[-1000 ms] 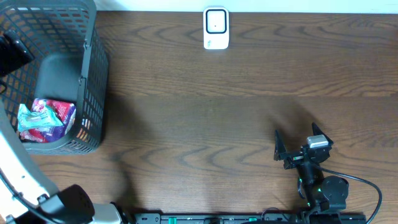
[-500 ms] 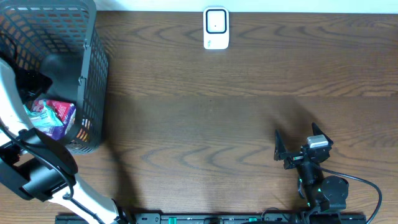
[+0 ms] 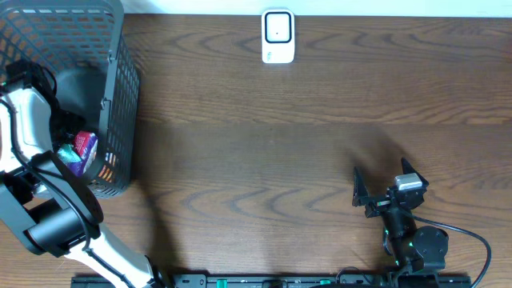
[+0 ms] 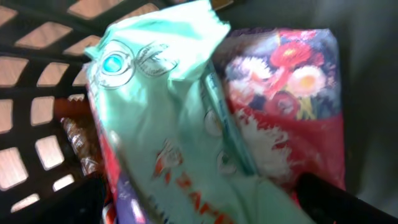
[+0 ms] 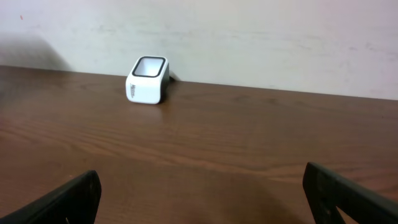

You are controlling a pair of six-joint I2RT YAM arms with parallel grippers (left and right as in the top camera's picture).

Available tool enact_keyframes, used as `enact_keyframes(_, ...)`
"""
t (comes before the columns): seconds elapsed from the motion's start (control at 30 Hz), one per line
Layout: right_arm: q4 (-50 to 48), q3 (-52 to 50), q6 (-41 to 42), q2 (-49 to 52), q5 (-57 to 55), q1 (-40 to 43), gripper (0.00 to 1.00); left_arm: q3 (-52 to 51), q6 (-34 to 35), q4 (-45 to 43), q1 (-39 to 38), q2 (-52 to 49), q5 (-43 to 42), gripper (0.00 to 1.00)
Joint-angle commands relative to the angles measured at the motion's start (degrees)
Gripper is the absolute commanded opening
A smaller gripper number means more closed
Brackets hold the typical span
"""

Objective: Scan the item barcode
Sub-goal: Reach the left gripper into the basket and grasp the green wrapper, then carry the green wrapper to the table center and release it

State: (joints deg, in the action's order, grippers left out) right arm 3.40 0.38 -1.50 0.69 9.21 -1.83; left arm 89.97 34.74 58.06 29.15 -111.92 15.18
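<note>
My left gripper should close on the packet now. The crumpled middle of the mint-green packet is between my fingertips, so my gripper would hold it.
In the left wrist view a crumpled mint-green packet lies over a red floral packet on the floor of the dark mesh basket. My left gripper is open and reaches down into the basket. Its dark fingertips stand one on each side of the packets, close over them. No barcode shows on either packet. From overhead only a purple and red corner of the packets shows beside my white left arm. The white scanner stands at the table's far edge. My right gripper is open and holds nothing.
The basket fills the table's far left corner, and its mesh walls close in around my left arm. In the right wrist view the scanner stands far ahead against a pale wall, with bare brown table between it and the right gripper.
My left arm has swung down into the basket and now covers most of the packets. The right arm has not moved.
</note>
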Motion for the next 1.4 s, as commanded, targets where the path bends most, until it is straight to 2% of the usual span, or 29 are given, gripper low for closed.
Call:
enact_keyframes(0.0,0.24,-0.09,0.79,-0.35,-0.07,0.28,0.99,-0.17,-4.81,-1.57,0.13,0.39,1.44,0.78)
enact_keyframes(0.03,0.24,-0.09,0.79,-0.35,-0.09,0.28,0.99,-0.17,-5.86,-1.86,0.13,0.39,1.46,0.52)
enact_keyframes(0.07,0.24,-0.09,0.79,-0.35,-0.07,0.28,0.99,-0.15,-6.54,-1.95,0.15,0.39,1.51,0.33)
enact_keyframes(0.13,0.24,-0.07,0.79,-0.35,-0.07,0.28,0.99,0.04,-6.64,-1.79,0.17,0.48,2.1,0.15)
enact_keyframes(0.2,0.24,-0.09,0.79,-0.35,-0.07,0.28,0.99,0.61,-6.62,-0.74,0.17,1.27,2.05,0.08)
enact_keyframes(0.43,0.24,-0.07,0.79,-0.35,-0.07,0.28,0.99,2.64,-6.49,1.97,0.17,9.44,-0.28,0.07)
enact_keyframes(0.6,0.24,-0.07,0.79,-0.35,-0.07,0.28,0.99,2.69,-6.14,-4.7,0.17,23.58,-8.26,0.07)
enact_keyframes(0.73,0.24,-0.09,0.79,-0.35,-0.07,0.28,0.99,2.69,2.08,-10.49,0.11,34.6,-11.8,0.07)
enact_keyframes(0.8,0.24,-0.09,0.79,-0.35,-0.07,0.28,0.99,2.69,6.1,-12.66,-0.57,39.34,-17.22,0.07)
enact_keyframes(0.9,0.24,-0.09,0.79,-0.35,-0.07,0.28,0.99,2.69,7.17,-15.69,-3.17,44.02,-29.22,0.07)
enact_keyframes(0.93,0.24,-0.09,0.79,-0.35,-0.07,0.28,0.99,2.69,7.15,-16.44,-6.75,45.97,-36.02,0.07)
enact_keyframes(1.03,0.24,-0.09,0.79,-0.35,-0.07,0.28,0.99,2.47,3.72,-16.11,-15.45,46.88,-40.19,0.07)
enact_keyframes(1.2,0.24,-0.07,0.79,-0.35,-0.07,0.28,0.99,-0.09,-11.3,-14.47,-34.36,43.71,-39.34,0.07)
enact_keyframes(1.37,0.24,-0.07,0.79,-0.35,-0.07,0.28,0.99,-1.38,-11.8,-13.14,-46.93,35.45,-32.72,0.07)
